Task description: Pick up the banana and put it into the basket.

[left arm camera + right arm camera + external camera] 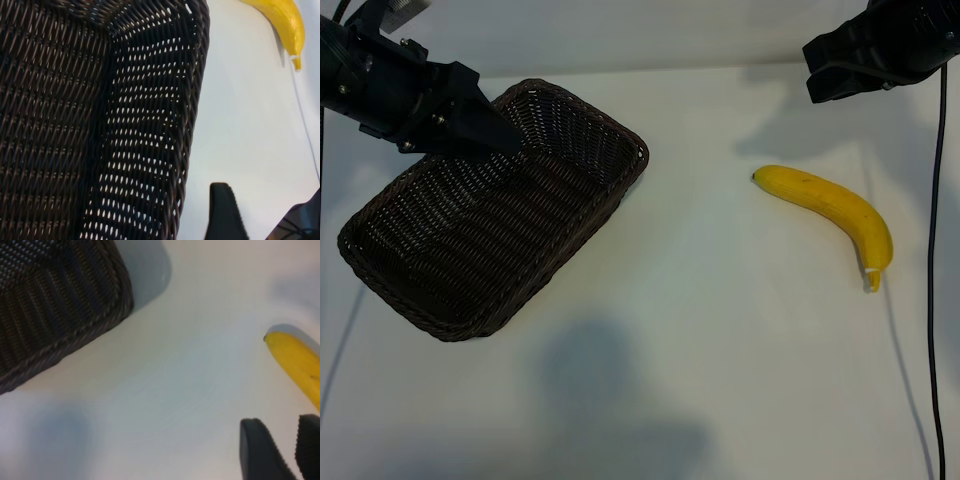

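The basket far outspans my open fingers, so my left gripper will next grip it by the thin woven rim at its corner [510, 95].
The banana [830, 205] lies on the white table at the right, its pale stem tip toward the front. It also shows in the left wrist view [282, 20] and in the right wrist view [297, 362]. The dark wicker basket [470, 240] sits at the left with nothing in it. My left gripper [505, 135] hangs over the basket's far rim [195, 100]. It is open: one fingertip [224, 210] stands outside the wall and the other shows at the lower right of the left wrist view, clear of the wicker. My right gripper [820, 72] is high at the back right, behind the banana, open with nothing between its fingers [260, 450].
A thin black cable [932, 300] runs down the table's right side, just past the banana. White tabletop [700, 300] lies between the basket and the banana. The basket's corner [55, 315] shows large at the upper left in the right wrist view.
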You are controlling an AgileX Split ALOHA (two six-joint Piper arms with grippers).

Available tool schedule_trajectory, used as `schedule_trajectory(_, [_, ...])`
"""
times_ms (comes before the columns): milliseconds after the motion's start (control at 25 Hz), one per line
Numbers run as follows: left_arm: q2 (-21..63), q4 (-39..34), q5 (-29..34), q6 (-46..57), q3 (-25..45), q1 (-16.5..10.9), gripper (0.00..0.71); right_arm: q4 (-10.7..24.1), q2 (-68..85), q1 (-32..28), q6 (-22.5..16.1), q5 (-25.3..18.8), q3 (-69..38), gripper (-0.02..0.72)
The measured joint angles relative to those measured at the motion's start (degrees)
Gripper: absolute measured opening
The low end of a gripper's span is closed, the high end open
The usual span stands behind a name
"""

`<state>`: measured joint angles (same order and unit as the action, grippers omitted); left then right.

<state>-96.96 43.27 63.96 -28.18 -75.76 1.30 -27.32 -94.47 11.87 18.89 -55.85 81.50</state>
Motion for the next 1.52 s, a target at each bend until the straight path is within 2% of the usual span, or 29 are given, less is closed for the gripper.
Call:
schedule_trajectory(240, [0.0, 0.0, 0.0, 0.0, 0.0, 0.0, 0.478, 0.0, 0.0, 0.0, 0.0, -1.5, 0.0, 0.232])
schedule_trajectory(840, [0.0, 0.0, -0.3, -0.2, 0.0, 0.0, 0.478, -0.1, 0.0, 0.0, 0.0, -1.7, 0.0, 0.232])
schedule_trajectory(1160, [0.0, -0.9, -5.1, -0.1, 0.0, 0.0, 0.478, -0.1, 0.0, 0.0, 0.0, -1.7, 0.0, 0.232])
schedule_trajectory(1280, [0.0, -1.8, -4.4, 2.4, 0.0, 0.0, 0.477, -0.1, 0.0, 0.0, 0.0, -1.7, 0.0, 0.232])
schedule_trajectory(1400, [1.2, -3.0, -2.4, 6.6, 0.0, -1.0, 0.47, -0.1, 0.0, 0.0, 0.0, -1.7, 0.0, 0.232])
schedule_trajectory(1520, [5.8, -5.9, -1.3, 11.7, 0.0, -3.7, 0.453, -0.1, 0.0, 0.0, 0.0, -1.7, 0.0, 0.232])
